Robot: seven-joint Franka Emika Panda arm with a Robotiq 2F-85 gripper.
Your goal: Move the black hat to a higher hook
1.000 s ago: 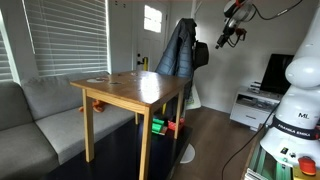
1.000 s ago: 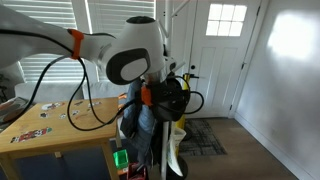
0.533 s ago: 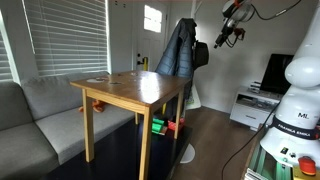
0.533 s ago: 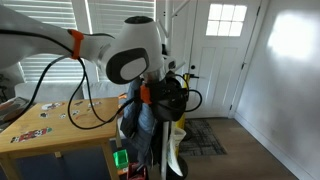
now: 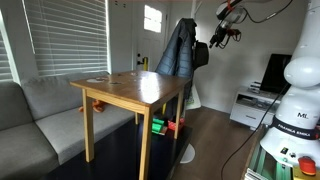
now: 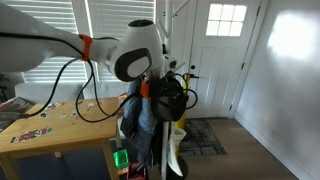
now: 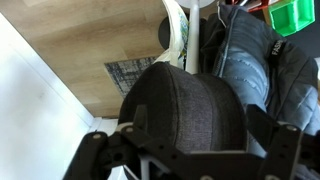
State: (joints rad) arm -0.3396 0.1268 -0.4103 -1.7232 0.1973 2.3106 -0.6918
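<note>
My gripper is still too far from the black hat (image 5: 201, 55) to close on it, as an exterior view shows a gap between my fingers and the hat. It should first move about 7 cm outward.
The black hat (image 5: 201, 55) hangs on the coat rack beside the long dark grey-blue jacket (image 5: 178, 50). My gripper (image 5: 219, 36) is just beside and slightly above the hat, with a small gap to it. In the wrist view the rounded hat (image 7: 180, 95) fills the middle, and the gripper (image 7: 197, 116) stands open with one finger on each side of it, not visibly pressing it. The jacket (image 7: 255, 50) hangs right behind the hat. In an exterior view the arm (image 6: 140, 50) covers most of the rack, and a dark mass (image 6: 166, 98) shows there.
A wooden table (image 5: 130, 88) stands in front of the rack, with a grey sofa (image 5: 40, 110) beside it. A TV (image 5: 278, 70) on a white stand is nearby. The white rack base (image 7: 176, 35), a small rug (image 7: 130, 72) and a green box (image 7: 292, 15) lie below.
My gripper has shifted a little toward the coat rack and the hat. The hat and the jacket have not moved.
</note>
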